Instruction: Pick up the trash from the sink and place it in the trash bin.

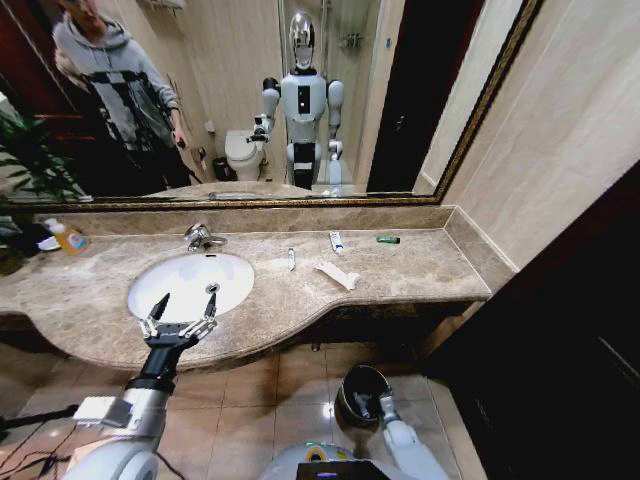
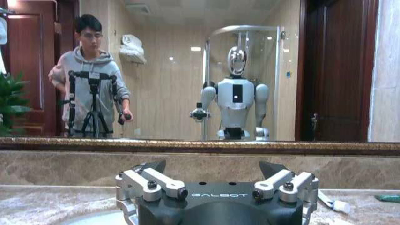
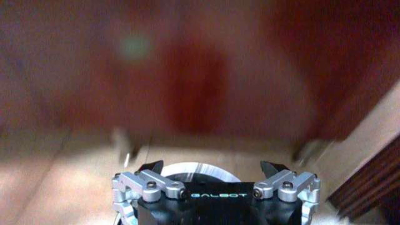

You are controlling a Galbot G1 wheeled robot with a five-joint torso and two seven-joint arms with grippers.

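I should drop the flat white wrapper into the trash bin, so I need to grab it next by its wider end with my right gripper.
The white oval sink is set in the brown marble countertop. My left gripper hovers open over the sink's front edge, nothing between its fingers. The trash lies on the counter to the right of the basin: a thin white stick, a flat white wrapper, a white tube and a green tube. The trash bin stands on the floor below the counter. My right gripper is open just above the bin's shiny rim.
A chrome tap stands behind the basin. An orange-yellow bottle sits at the counter's far left. A mirror runs along the back wall and a dark wooden panel closes in the right side. Tiled floor lies under the counter.
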